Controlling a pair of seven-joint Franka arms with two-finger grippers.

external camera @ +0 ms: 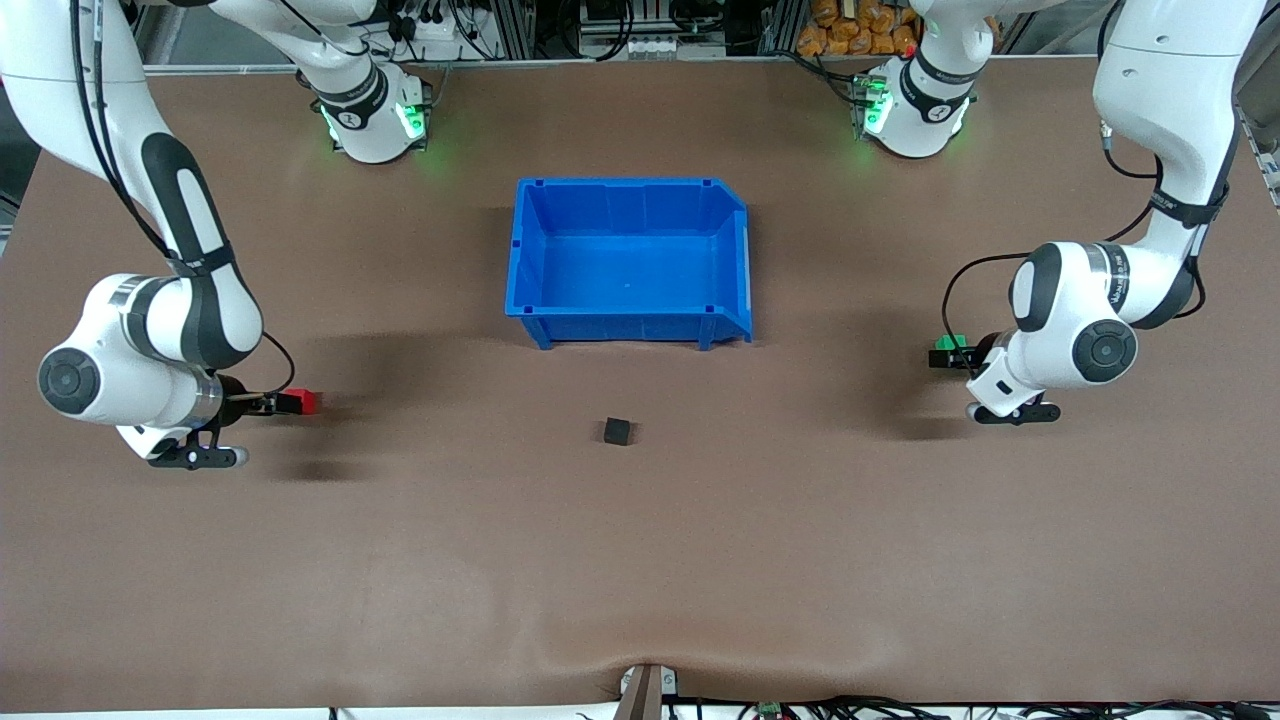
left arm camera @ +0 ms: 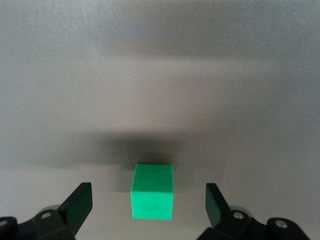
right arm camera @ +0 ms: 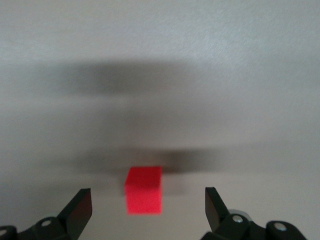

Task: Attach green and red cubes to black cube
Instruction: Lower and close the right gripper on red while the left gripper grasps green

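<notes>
My left gripper's fingers are above and short of the green cube, so closing now would miss. My left gripper lowers toward the cube next, then closes on it.
The green cube (external camera: pixel 950 342) lies on the table toward the left arm's end. My left gripper (external camera: pixel 948 358) is open around it. In the left wrist view the cube (left arm camera: pixel 153 190) sits between the spread fingers of the gripper (left arm camera: pixel 148 200), with a gap on each side. The red cube (external camera: pixel 302 402) lies toward the right arm's end. My right gripper (external camera: pixel 268 404) is open around it. In the right wrist view the cube (right arm camera: pixel 144 190) sits between the fingers of the gripper (right arm camera: pixel 147 200), untouched. The black cube (external camera: pixel 618 431) lies alone mid-table.
A large blue bin (external camera: pixel 740 250) stands mid-table, farther from the front camera than the black cube, with nothing in it. Both arm bases stand along the table's edge farthest from the front camera.
</notes>
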